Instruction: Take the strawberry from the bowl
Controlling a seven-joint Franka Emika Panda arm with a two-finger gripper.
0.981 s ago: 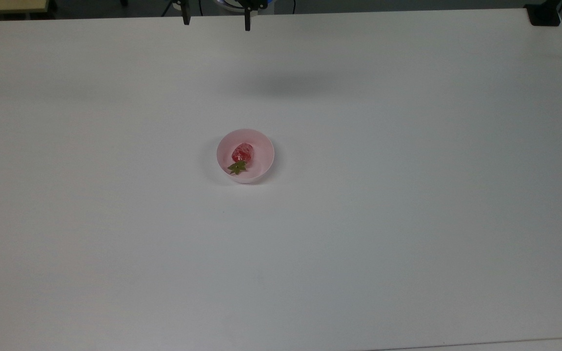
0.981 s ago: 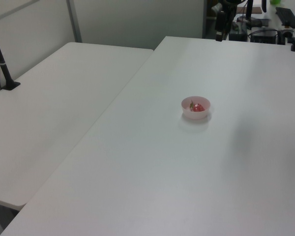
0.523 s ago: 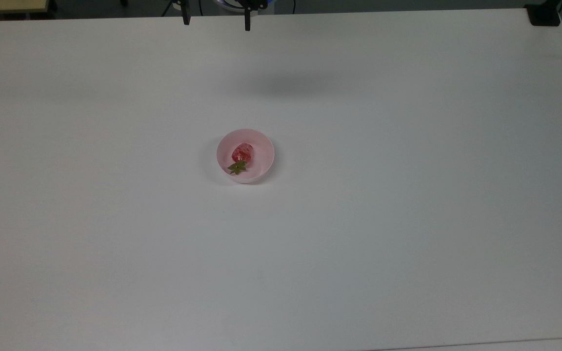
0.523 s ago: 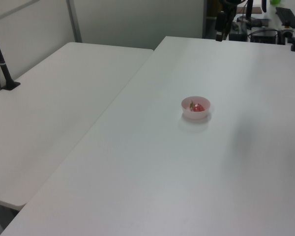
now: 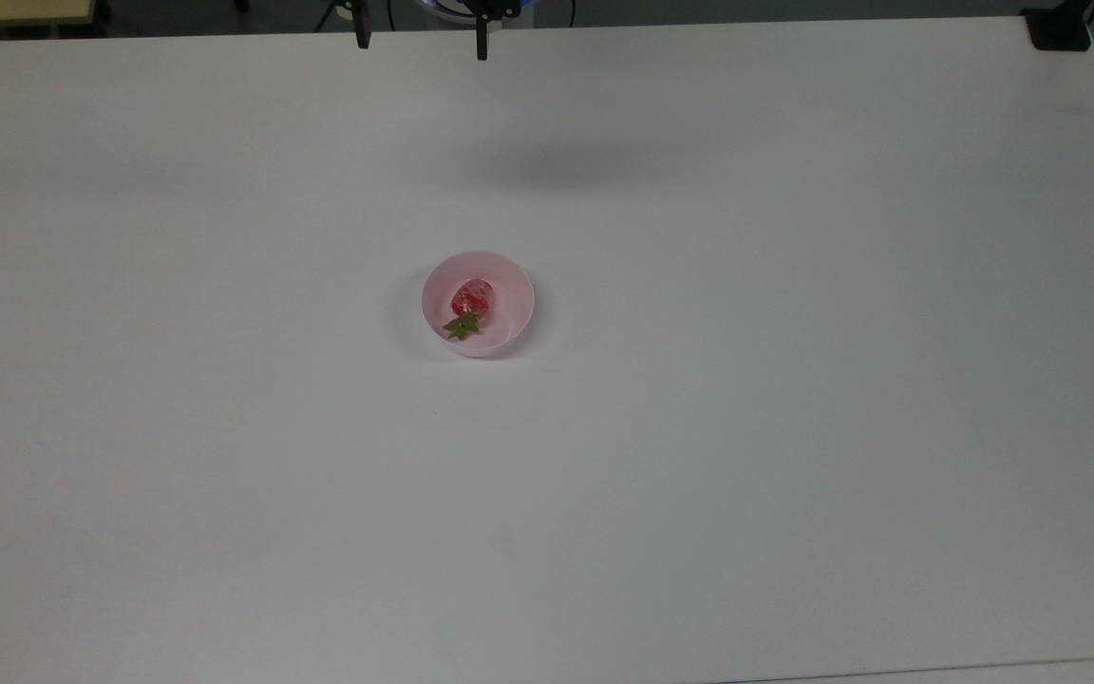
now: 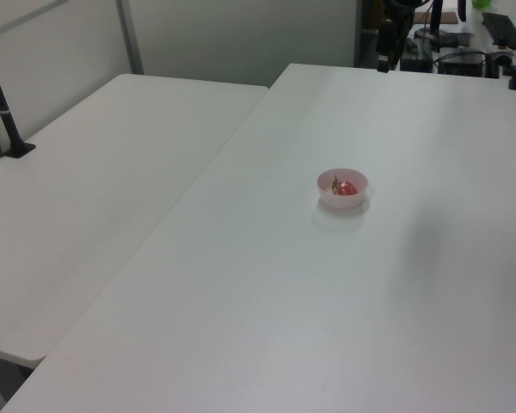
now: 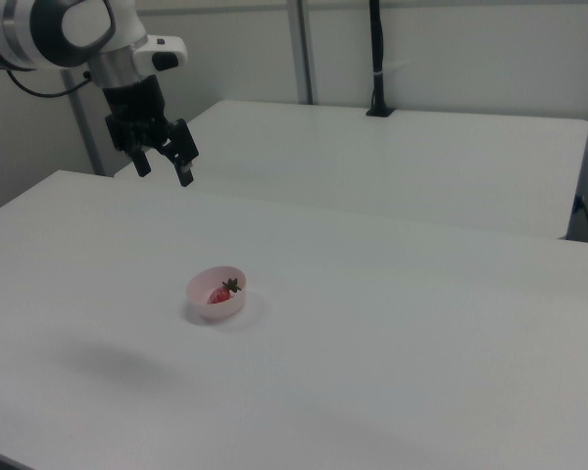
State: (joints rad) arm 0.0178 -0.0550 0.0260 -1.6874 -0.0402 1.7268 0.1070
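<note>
The strawberry needs to come up out of the pink bowl (image 6: pixel 342 199), so the gripper next needs to grab it by its leafy cap end (image 6: pixel 336 185).
A small red strawberry (image 5: pixel 469 301) with a green leafy cap lies inside a pale pink bowl (image 5: pixel 515 294) near the middle of the white table (image 5: pixel 794 380). The left view shows the same bowl (image 6: pixel 342 199) and strawberry (image 6: pixel 347 187), as does the right view, with bowl (image 7: pixel 208 308) and strawberry (image 7: pixel 221 292). My gripper (image 7: pixel 164 170) hangs high above the table, open, with nothing between its black fingers. In the top view the gripper (image 5: pixel 422 44) sits at the far top edge, well away from the bowl. In the left view one black finger (image 6: pixel 383 62) pokes in at the top.
A second white table (image 6: pixel 86 189) adjoins on the left view's left, with a black post (image 6: pixel 4 107) clamped to it. A black clamp (image 5: pixel 1058 28) sits at the table's corner in the top view's upper right. Desks with equipment (image 6: pixel 464 52) stand behind the arm.
</note>
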